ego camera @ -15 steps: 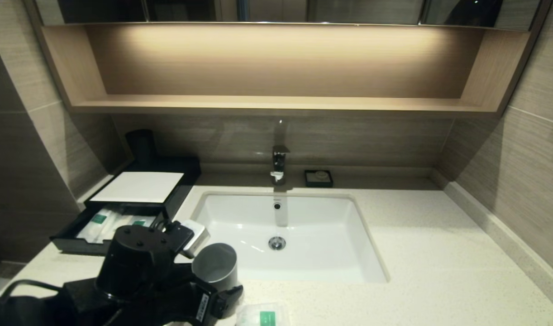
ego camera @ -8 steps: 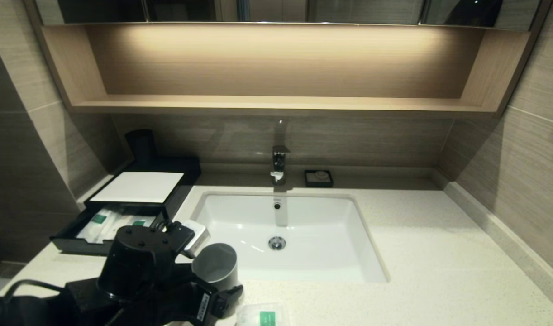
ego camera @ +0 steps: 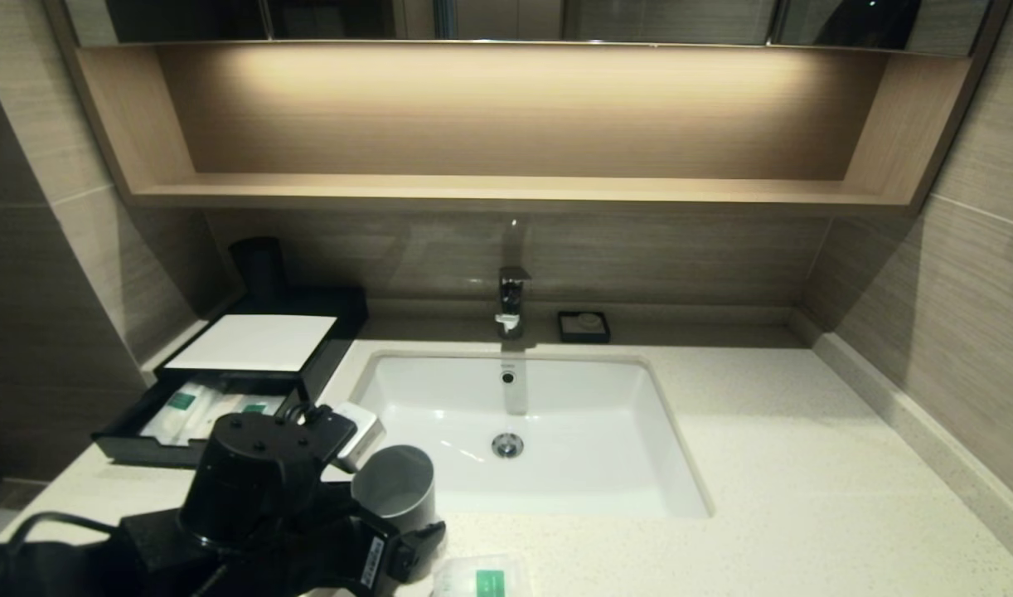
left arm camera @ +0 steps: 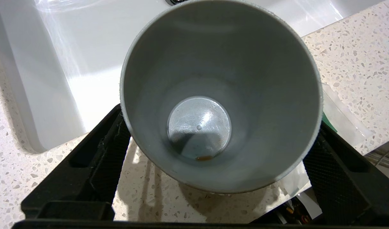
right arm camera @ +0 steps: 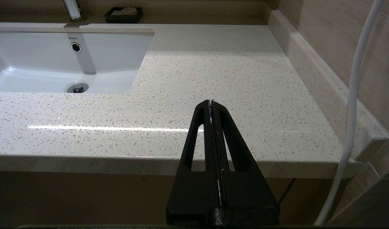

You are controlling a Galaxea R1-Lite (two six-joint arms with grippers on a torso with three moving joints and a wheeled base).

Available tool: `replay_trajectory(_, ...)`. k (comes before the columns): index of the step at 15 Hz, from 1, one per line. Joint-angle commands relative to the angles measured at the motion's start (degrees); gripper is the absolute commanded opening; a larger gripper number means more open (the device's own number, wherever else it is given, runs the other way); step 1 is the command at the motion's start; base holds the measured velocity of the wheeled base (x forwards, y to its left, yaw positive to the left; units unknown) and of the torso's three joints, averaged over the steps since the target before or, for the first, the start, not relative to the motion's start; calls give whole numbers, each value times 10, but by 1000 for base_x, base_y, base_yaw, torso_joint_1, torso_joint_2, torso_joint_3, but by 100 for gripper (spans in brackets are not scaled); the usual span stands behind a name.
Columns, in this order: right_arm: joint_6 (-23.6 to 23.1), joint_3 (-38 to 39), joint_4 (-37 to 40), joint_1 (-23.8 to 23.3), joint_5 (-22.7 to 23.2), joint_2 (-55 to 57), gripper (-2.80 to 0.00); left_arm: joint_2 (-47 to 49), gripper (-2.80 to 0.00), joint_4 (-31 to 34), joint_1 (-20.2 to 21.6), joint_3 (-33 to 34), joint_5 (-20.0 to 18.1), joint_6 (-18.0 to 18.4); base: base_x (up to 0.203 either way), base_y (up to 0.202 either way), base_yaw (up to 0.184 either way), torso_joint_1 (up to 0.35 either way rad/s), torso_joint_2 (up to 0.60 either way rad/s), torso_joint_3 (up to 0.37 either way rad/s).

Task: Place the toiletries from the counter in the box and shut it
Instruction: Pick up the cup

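Observation:
I need to close my left gripper on the grey cup [ego camera: 395, 489] now: my fingers are on either side of it, so they would hold it.
The black box [ego camera: 254, 342] with its white top stands at the back left of the counter [ego camera: 805, 464]. Its front drawer [ego camera: 125, 438] is pulled out, and two long packets [ego camera: 179, 410] [ego camera: 254, 408] of toiletries lie in it. A small squarish packet [ego camera: 482, 580] with a green label lies at the counter's front edge. My left gripper [left arm camera: 218, 121] is open over the front of the counter, one finger on each side of a grey cup [ego camera: 395, 489] that stands beside that packet [left arm camera: 341, 121]. My right gripper [right arm camera: 211, 102] is shut and empty off the counter's front right edge.
A white sink [ego camera: 556, 489] fills the middle of the counter, with a tap [ego camera: 511, 303] and a small black soap dish [ego camera: 584, 326] behind it. A dark tumbler [ego camera: 258, 265] stands behind the box. A wooden shelf [ego camera: 506, 192] overhangs the back wall.

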Motion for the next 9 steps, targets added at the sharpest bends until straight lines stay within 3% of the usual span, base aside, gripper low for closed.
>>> replay_trajectory(1,0,1,0,0,0,0,-280,0,0,-2,0,-1,0,-1,0,0,0,0,0,0)
replay_trajectory(5,0,1,0,0,0,0,-280,0,0,-2,0,-1,0,-1,0,0,0,0,0,0)
replay_trajectory(6,0,1,0,0,0,0,-280,0,-18,-6,0,-1,0,-1,0,0,0,0,0,0)
replay_trajectory(7,0,1,0,0,1,0,-280,2,-280,-11,1,-1,0,-1,0,0,0,0,0,0)
replay_trajectory(9,0,1,0,0,0,0,-280,4,-280,-15,1,0,-1,-2,0,0,0,0,0,0)
